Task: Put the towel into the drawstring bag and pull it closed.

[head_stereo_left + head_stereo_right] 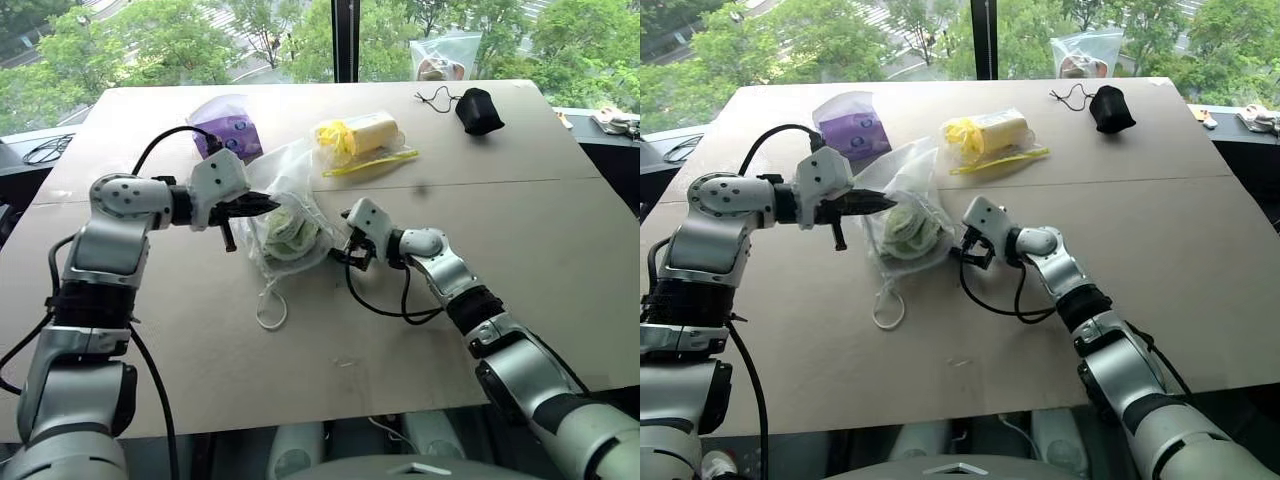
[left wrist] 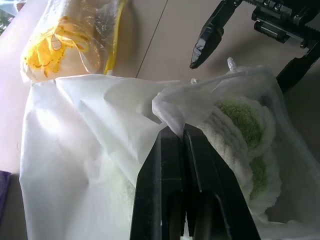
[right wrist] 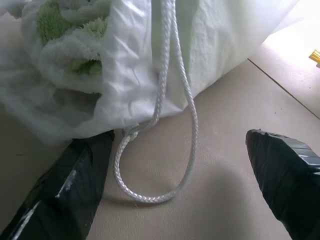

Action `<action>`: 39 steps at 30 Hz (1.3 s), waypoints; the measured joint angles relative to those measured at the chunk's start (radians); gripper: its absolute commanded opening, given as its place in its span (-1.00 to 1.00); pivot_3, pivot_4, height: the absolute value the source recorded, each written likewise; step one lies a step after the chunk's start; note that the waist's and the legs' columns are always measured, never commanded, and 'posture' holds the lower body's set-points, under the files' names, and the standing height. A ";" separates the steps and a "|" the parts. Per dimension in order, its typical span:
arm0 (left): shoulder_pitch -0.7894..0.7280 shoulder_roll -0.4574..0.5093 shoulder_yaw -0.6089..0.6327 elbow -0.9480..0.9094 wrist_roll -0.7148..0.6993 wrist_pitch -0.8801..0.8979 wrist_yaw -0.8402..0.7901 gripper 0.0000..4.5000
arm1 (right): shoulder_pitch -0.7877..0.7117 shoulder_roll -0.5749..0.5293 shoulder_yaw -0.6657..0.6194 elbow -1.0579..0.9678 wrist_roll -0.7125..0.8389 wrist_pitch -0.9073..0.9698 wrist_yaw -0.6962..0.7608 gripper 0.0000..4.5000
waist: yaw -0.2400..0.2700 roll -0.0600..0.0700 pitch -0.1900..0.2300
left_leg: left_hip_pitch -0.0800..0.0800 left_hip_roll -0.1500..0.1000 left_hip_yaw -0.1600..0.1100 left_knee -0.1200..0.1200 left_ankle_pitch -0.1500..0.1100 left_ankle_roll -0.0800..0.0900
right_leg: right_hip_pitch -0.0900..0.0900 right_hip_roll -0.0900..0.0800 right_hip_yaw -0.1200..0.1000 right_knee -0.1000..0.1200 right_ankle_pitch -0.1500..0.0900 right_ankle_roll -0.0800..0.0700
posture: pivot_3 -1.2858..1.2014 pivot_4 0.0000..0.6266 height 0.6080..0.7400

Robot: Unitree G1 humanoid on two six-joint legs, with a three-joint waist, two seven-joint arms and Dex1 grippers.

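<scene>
The rest of the cord lies against the bag's white cloth (image 3: 131, 70), so my right gripper needs to grab the cord by its free loop end (image 3: 155, 198) next. Then it can pull the bag closed.
The white drawstring bag (image 1: 287, 190) lies in the middle of the table with the light green towel (image 1: 290, 232) inside it, showing at the bag's mouth (image 2: 240, 120). My left gripper (image 1: 268, 206) is shut on a fold of the bag's fabric at its upper edge (image 2: 172, 131). My right gripper (image 1: 347, 248) stands open at the bag's right side, low over the table. In the right wrist view a loop of white cord (image 3: 162, 165) lies on the table between its fingers (image 3: 280, 170), not gripped. Another cord loop (image 1: 270, 308) trails toward the near edge.
A clear plastic bag with yellow contents (image 1: 360, 138) and a purple packet (image 1: 228, 130) lie just behind the drawstring bag. A small black pouch (image 1: 478, 110) sits at the far right. The table (image 1: 520, 300) has bare room on the right and near side.
</scene>
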 measured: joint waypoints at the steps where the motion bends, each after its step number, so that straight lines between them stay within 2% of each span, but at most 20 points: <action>1: 0.002 -0.004 -0.001 -0.011 0.000 0.006 0.001 -1.00 | -0.010 0.012 0.000 0.026 -0.002 -0.014 -0.001 0.98 | 0.000 0.000 0.000 | 0.000 0.000 0.000 0.000 0.000 0.000 | 0.000 0.000 0.000 0.000 0.000 0.000 | 0.03 -0.52 1.00; 4: 0.003 -0.010 -0.001 -0.034 0.000 0.026 0.013 -1.00 | -0.022 0.033 -0.012 0.085 0.000 -0.063 0.010 0.62 | 0.000 0.000 0.000 | 0.000 0.000 0.000 -0.001 0.000 0.000 | 0.000 0.000 0.000 0.000 0.000 0.000 | 0.03 -0.52 1.00; 8: 0.009 -0.039 -0.002 -0.064 -0.001 0.041 0.024 -1.00 | 0.020 0.019 -0.023 0.039 0.012 -0.067 0.012 -0.25 | 0.004 0.000 0.000 | 0.000 0.000 0.000 0.000 0.000 0.000 | 0.000 -0.001 0.000 0.000 0.000 0.000 | 0.03 -0.52 1.00; 12: 0.007 -0.067 -0.004 -0.064 0.000 0.044 0.033 -1.00 | 0.146 -0.072 -0.069 -0.177 0.030 0.023 -0.003 -0.98 | 0.026 0.000 0.000 | -0.002 -0.002 0.000 0.000 0.000 0.000 | 0.000 -0.003 -0.001 -0.001 0.000 0.000 | 0.03 -0.52 1.00; 16: -0.060 -0.170 -0.048 0.006 0.014 0.006 0.055 -1.00 | 0.310 -0.190 -0.151 -0.512 0.038 0.216 -0.053 -0.98 | 0.046 0.000 0.000 | -0.005 -0.003 -0.003 0.002 0.000 0.000 | 0.000 -0.004 -0.004 -0.002 0.000 0.000 | 0.03 -0.52 1.00; 21: -0.215 -0.342 -0.099 0.155 0.018 -0.019 0.077 -1.00 | 0.447 -0.263 -0.225 -0.855 0.049 0.463 -0.118 -0.98 | 0.052 0.001 0.000 | -0.007 -0.003 -0.004 0.003 0.000 0.000 | -0.001 -0.001 -0.005 -0.002 0.000 0.000 | 0.03 -0.52 1.00; 22: -0.242 -0.368 -0.099 0.178 -0.003 0.023 0.067 -0.72 | 0.471 -0.275 -0.234 -0.929 0.049 0.521 -0.135 -1.00 | 0.046 0.001 0.000 | -0.007 -0.003 -0.004 0.003 0.000 0.000 | -0.002 0.001 -0.005 -0.002 0.000 0.001 | 0.03 -0.52 1.00; 23: -0.247 -0.370 -0.099 0.182 -0.012 0.041 0.060 -0.60 | 0.479 -0.276 -0.238 -0.958 0.049 0.544 -0.141 -1.00 | 0.037 0.001 0.000 | -0.007 -0.003 -0.004 0.002 0.000 0.000 | -0.002 0.001 -0.004 -0.002 0.000 0.001 | 0.03 -0.52 1.00; 25: -0.234 -0.361 -0.087 0.166 -0.072 0.161 0.034 -0.22 | 0.517 -0.288 -0.249 -1.047 0.048 0.629 -0.171 -1.00 | 0.021 0.001 0.000 | -0.006 -0.002 -0.003 0.002 0.000 0.000 | -0.002 0.000 -0.002 -0.002 0.000 0.001 | 0.03 -0.52 1.00; 26: -0.222 -0.352 -0.077 0.155 -0.083 0.185 0.031 0.04 | 0.526 -0.291 -0.249 -1.063 0.048 0.642 -0.176 -1.00 | 0.014 0.001 0.000 | -0.006 -0.002 -0.004 0.001 0.000 0.000 | -0.002 0.001 -0.002 -0.002 0.000 0.001 | 0.03 -0.52 1.00; 27: -0.173 -0.309 -0.053 0.097 -0.127 0.265 0.024 0.23 | 0.544 -0.297 -0.247 -1.098 0.044 0.669 -0.184 -1.00 | 0.001 0.001 0.001 | -0.005 -0.001 -0.004 0.000 0.000 0.000 | -0.003 0.001 0.000 -0.002 0.000 0.000 | 0.03 -0.52 1.00; 29: 0.026 -0.165 0.070 -0.108 -0.262 0.511 0.022 0.63 | 0.598 -0.322 -0.252 -1.181 0.042 0.740 -0.201 -1.00 | -0.024 0.001 0.001 | -0.002 -0.002 -0.006 -0.004 0.000 -0.001 | -0.004 0.002 0.005 -0.002 0.000 0.000 | 0.03 -0.52 1.00; 30: 0.058 -0.142 0.090 -0.132 -0.281 0.548 0.022 0.63 | 0.610 -0.330 -0.258 -1.191 0.040 0.750 -0.204 -1.00 | -0.023 0.001 0.001 | -0.001 -0.002 -0.007 -0.005 0.000 -0.001 | -0.004 0.002 0.005 -0.002 0.000 0.000 | 0.03 -0.52 1.00; 31: 0.168 -0.082 0.155 -0.240 -0.335 0.627 0.026 0.63 | 0.617 -0.341 -0.258 -1.206 0.036 0.778 -0.211 -1.00 | -0.022 0.001 0.001 | -0.001 -0.002 -0.007 -0.007 0.000 -0.002 | -0.004 0.001 0.004 -0.003 -0.001 0.000 | 0.03 -0.52 1.00; 32: 0.213 -0.061 0.172 -0.288 -0.357 0.654 0.024 0.63 | 0.627 -0.348 -0.260 -1.221 0.035 0.786 -0.215 -1.00 | -0.019 0.001 0.001 | -0.001 -0.002 -0.007 -0.007 -0.001 -0.002 | -0.004 0.001 0.004 -0.003 -0.001 0.000 | 0.03 -0.52 1.00; 33: 0.342 -0.021 0.217 -0.411 -0.392 0.697 0.039 0.63 | 0.636 -0.354 -0.255 -1.246 0.036 0.804 -0.221 -1.00 | -0.013 0.002 0.001 | 0.000 -0.002 -0.007 -0.008 -0.001 -0.002 | -0.003 0.000 0.004 -0.004 -0.001 0.000 | 0.03 -0.52 1.00; 34: 0.405 -0.021 0.219 -0.472 -0.399 0.713 0.058 0.63 | 0.644 -0.359 -0.255 -1.262 0.037 0.816 -0.223 -1.00 | -0.001 0.002 0.001 | 0.001 -0.003 -0.007 -0.008 -0.001 -0.003 | -0.002 -0.002 0.004 -0.003 -0.001 0.000 | 0.03 -0.52 1.00; 37: 0.489 -0.080 0.123 -0.539 -0.321 0.637 0.157 0.63 | 0.643 -0.364 -0.246 -1.270 0.046 0.825 -0.221 -1.00 | 0.043 0.002 0.001 | 0.001 -0.005 -0.006 -0.005 -0.001 -0.002 | 0.001 -0.004 0.002 -0.005 -0.002 0.000 | 0.03 -0.52 1.00; 39: 0.522 -0.110 0.008 -0.538 -0.227 0.546 0.208 0.63 | 0.643 -0.369 -0.239 -1.279 0.054 0.832 -0.218 -1.00 | 0.056 0.002 0.001 | 0.000 -0.005 -0.005 -0.002 -0.001 -0.002 | 0.001 -0.005 0.002 -0.005 -0.003 -0.001 | 0.03 -0.52 1.00</action>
